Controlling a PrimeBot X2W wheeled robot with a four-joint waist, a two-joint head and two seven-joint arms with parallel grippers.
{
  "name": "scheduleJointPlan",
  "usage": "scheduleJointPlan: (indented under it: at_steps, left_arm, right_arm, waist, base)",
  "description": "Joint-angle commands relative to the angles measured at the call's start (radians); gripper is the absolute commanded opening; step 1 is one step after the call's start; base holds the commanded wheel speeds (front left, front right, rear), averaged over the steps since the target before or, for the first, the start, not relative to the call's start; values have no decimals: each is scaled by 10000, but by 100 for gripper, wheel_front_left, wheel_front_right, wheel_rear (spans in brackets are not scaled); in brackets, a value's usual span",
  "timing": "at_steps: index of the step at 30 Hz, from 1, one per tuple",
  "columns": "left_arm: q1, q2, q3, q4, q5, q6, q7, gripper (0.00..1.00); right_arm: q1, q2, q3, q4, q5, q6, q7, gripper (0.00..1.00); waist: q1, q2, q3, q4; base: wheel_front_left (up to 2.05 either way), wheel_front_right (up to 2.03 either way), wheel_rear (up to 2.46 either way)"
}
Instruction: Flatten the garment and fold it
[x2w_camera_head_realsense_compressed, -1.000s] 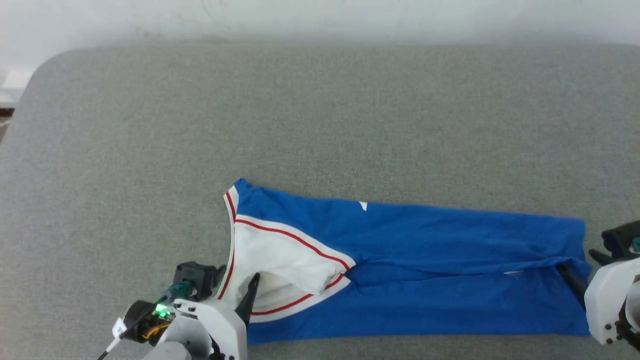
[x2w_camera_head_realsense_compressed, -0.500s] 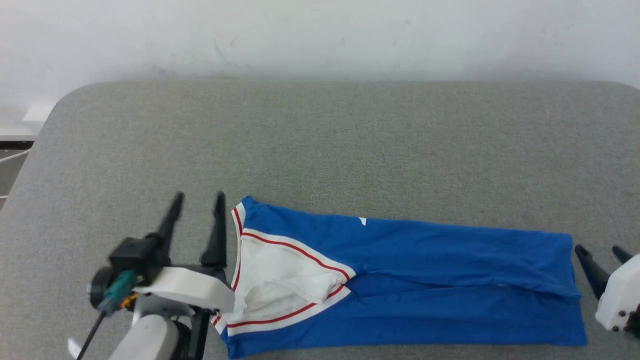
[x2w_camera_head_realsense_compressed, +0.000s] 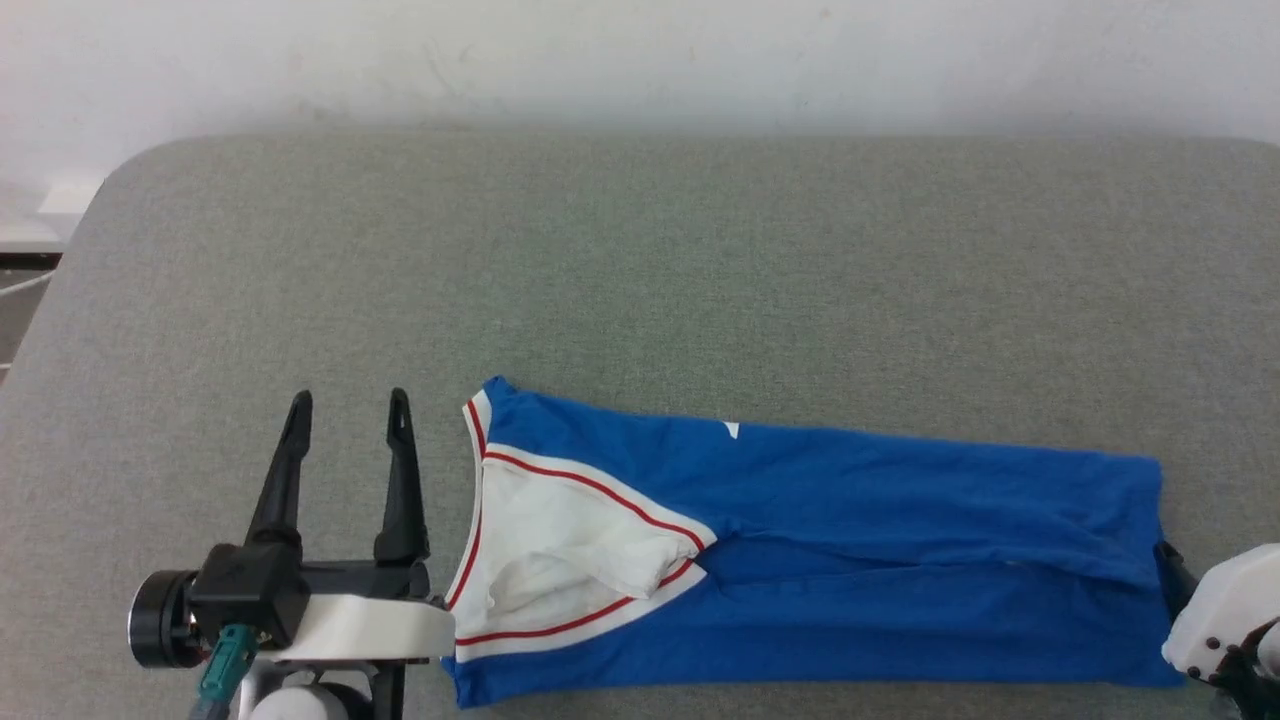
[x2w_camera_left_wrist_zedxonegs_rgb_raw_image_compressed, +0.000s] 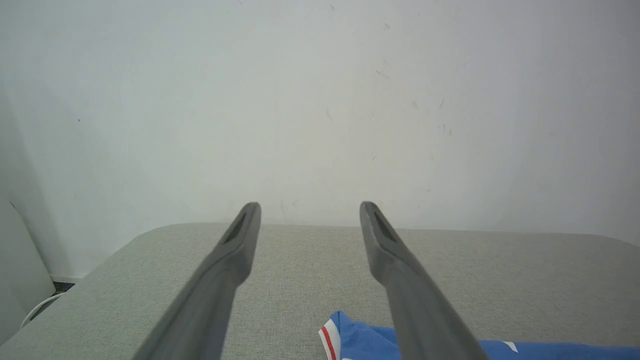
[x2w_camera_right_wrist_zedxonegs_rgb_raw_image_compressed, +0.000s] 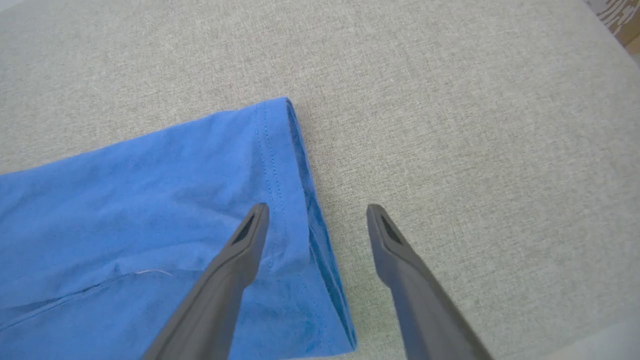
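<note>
My right gripper should grab the blue hemmed end (x2w_camera_head_realsense_compressed: 1140, 540) of the garment's long strip (x2w_camera_head_realsense_compressed: 864, 552) next, to fold the strip shorter.
The garment (x2w_camera_head_realsense_compressed: 850, 560) lies on the grey table (x2w_camera_head_realsense_compressed: 640, 280) as a long blue strip folded lengthwise, running left to right. Its white sleeve with red-and-white trim (x2w_camera_head_realsense_compressed: 560, 560) is at the left end. My left gripper (x2w_camera_head_realsense_compressed: 350, 398) stands open just left of that end, apart from the cloth and holding nothing. In the left wrist view the left gripper (x2w_camera_left_wrist_zedxonegs_rgb_raw_image_compressed: 309, 207) points at the wall, with the garment's trimmed corner (x2w_camera_left_wrist_zedxonegs_rgb_raw_image_compressed: 360, 342) below. My right gripper (x2w_camera_right_wrist_zedxonegs_rgb_raw_image_compressed: 317, 208) is open over the hem of the garment (x2w_camera_right_wrist_zedxonegs_rgb_raw_image_compressed: 150, 200), one finger above cloth, one above table.
A white wall (x2w_camera_head_realsense_compressed: 640, 60) rises right behind the table. The table's rounded back-left corner (x2w_camera_head_realsense_compressed: 110, 175) drops to the floor, where a white cable (x2w_camera_left_wrist_zedxonegs_rgb_raw_image_compressed: 37, 310) lies. Bare grey surface stretches behind the garment, and a cardboard box with white print (x2w_camera_right_wrist_zedxonegs_rgb_raw_image_compressed: 622, 20) shows past the table's right edge.
The left gripper, already open, rose away from the left end. The right gripper opened and came off the hem. The head camera has shifted.
</note>
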Motion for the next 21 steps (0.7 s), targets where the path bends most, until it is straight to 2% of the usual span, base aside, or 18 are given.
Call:
scheduleJointPlan:
  at_steps: [1,8,16,17,18,19,21]
  left_arm:
    - [84,-60,68,-51,91,-68,-46,100]
    - [27,-494,509,-14,523,-653,-46,100]
    - [-106,-756,882,90,743,-1007,-47,100]
    - [-117,-781,911,120,754,-1033,-47,100]
    - [-124,-806,931,159,761,-1061,-47,100]
    - [-128,-828,942,200,770,-1088,-47,100]
    - [-117,-865,964,283,794,-1130,-47,100]
  right_arm:
    - [-116,43,-41,73,-49,-9,8,100]
    - [-255,77,51,1382,132,-9,9,100]
    - [-287,80,622,2326,199,-9,-226,100]
    - [-293,80,738,2382,212,-9,-248,73]
    - [-304,80,868,2392,244,-9,-339,23]
    - [-315,69,973,2383,267,-9,-462,0]
    - [-321,-46,1184,2331,274,-9,-686,0]
  waist:
    - [0,-1,86,73]
    - [0,-1,345,261]
    - [0,-1,630,325]
    - [0,-1,648,322]
    - [0,-1,655,317]
    - [0,-1,646,312]
    - [0,-1,562,290]
  base:
    - [0,0,0]
    - [0,0,0]
    - [0,0,0]
    - [0,0,0]
    - [0,0,0]
    - [0,0,0]
    - [0,0,0]
